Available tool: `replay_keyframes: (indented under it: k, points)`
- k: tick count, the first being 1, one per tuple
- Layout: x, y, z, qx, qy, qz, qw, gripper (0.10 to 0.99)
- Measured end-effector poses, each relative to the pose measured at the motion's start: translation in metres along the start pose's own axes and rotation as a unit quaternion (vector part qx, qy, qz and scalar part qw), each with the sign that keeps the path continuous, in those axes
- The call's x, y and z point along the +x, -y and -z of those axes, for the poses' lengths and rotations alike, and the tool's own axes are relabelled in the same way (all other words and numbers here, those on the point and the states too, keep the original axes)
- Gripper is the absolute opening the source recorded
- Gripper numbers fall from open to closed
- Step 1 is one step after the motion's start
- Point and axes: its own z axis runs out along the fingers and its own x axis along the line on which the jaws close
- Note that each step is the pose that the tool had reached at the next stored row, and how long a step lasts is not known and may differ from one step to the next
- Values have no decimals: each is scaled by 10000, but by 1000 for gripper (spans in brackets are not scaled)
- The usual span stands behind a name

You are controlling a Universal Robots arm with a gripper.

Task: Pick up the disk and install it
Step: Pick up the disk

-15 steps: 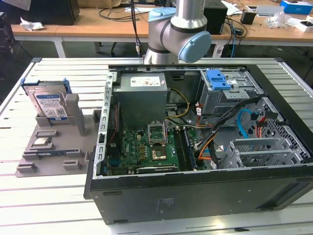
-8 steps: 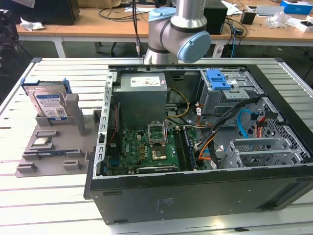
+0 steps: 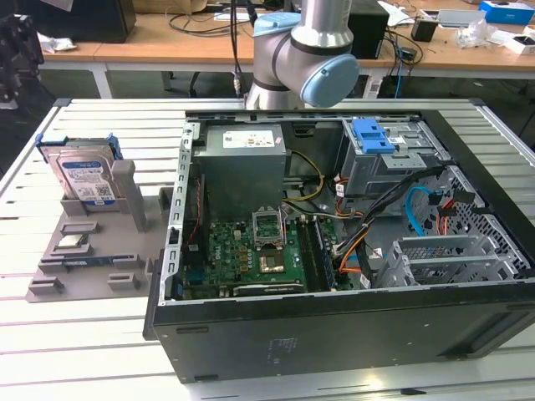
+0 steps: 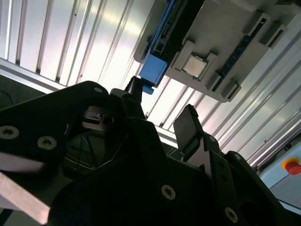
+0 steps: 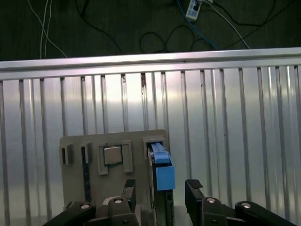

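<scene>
The disk has its lower end inside the grey holder's slot [image 3: 125, 196] and its top edge [image 3: 78, 141] free above, so the robot's gripper next needs to grab the disk across that edge.
The disk [image 3: 86, 178] stands on edge in a slot of the grey holder [image 3: 92, 251] at the exterior view's left, its white-and-blue label facing out and its blue frame around it. In the first wrist view the disk [image 5: 162, 170] is seen edge-on, well below my gripper [image 5: 161, 190]. The gripper is open, its two black fingers apart on either side of the disk's line with nothing between them. In the second wrist view the gripper [image 4: 162, 110] hangs apart from the disk's blue edge [image 4: 153, 69].
An open computer case [image 3: 334, 334] fills the exterior view's right, with a grey drive bay topped by a blue bracket [image 3: 372, 135] and a grey power supply [image 3: 242, 159]. A small silver chip [image 3: 73, 243] lies on the holder. The arm [image 3: 309, 50] rises behind the case.
</scene>
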Motion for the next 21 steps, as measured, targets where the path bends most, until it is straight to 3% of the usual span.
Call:
replay_keyframes:
  k: [10,21]
  points:
    - [-34,26,-187,0,-23,35,10000,541]
    - [-78,109,-404,0,-49,131,9999,541]
